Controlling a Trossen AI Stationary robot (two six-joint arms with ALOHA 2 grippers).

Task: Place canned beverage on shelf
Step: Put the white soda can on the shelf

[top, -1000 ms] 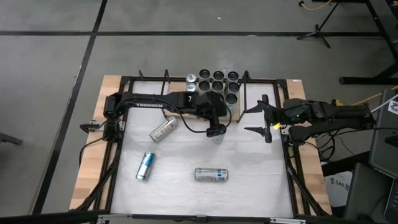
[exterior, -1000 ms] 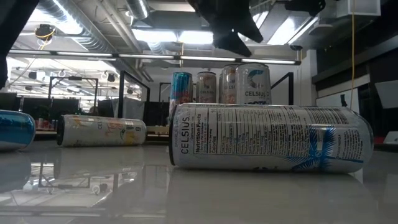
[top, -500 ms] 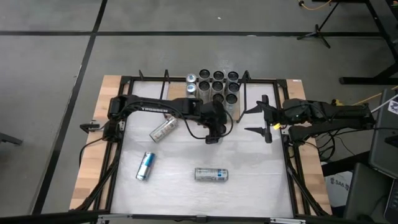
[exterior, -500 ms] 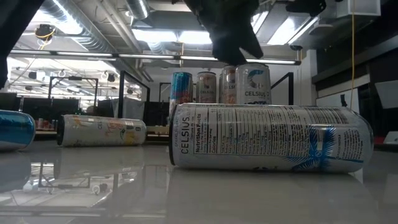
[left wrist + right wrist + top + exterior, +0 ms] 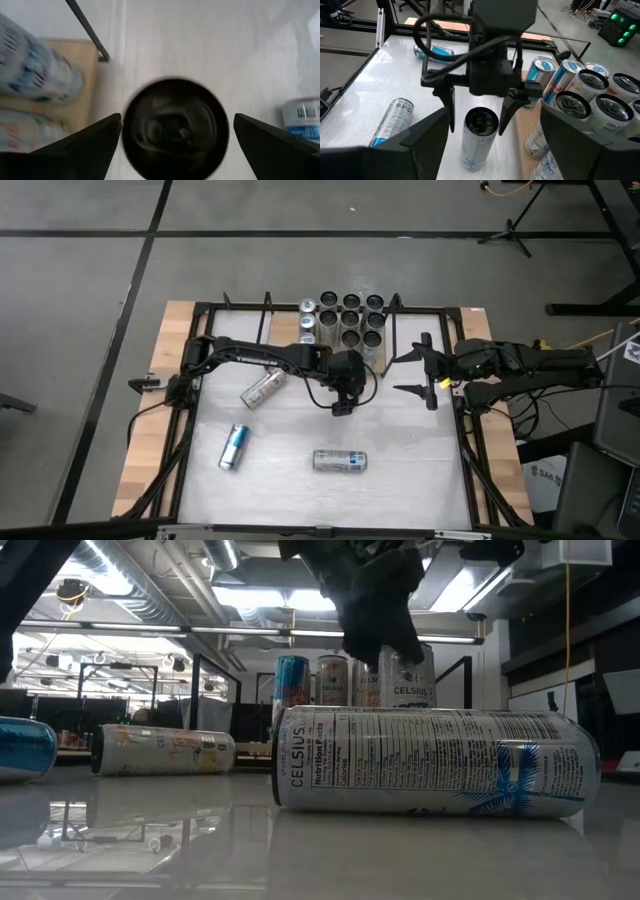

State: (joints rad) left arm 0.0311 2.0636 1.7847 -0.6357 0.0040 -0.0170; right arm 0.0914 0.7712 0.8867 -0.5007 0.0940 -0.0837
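I should close my left gripper on the can now. My fingers are beside the can's dark top [image 5: 175, 129] in the left wrist view, so they would hold the can.
A silver canned beverage [image 5: 479, 137] stands upright on the white table, just in front of the shelf [image 5: 385, 350]. The shelf is a wooden board in a black rod frame at the table's far edge, and several cans [image 5: 350, 318] stand on it. My left gripper [image 5: 343, 402] hangs open over the upright can, slanting down. Its two fingers [image 5: 448, 107] stand on either side of the can's dark top [image 5: 175, 127] without touching it. My right gripper [image 5: 420, 372] waits open at the table's right side, above the table.
Three cans lie on their sides on the table: one [image 5: 263, 388] at the left of my left gripper, a blue one [image 5: 233, 445] nearer the left front, and one [image 5: 340, 460] near the front middle. The black frame rails [image 5: 190, 430] line the table's edges.
My left gripper has come down toward the upright can and tipped further downward, shifting slightly toward the table's near edge. Its fingers have stayed open. The cans have kept still.
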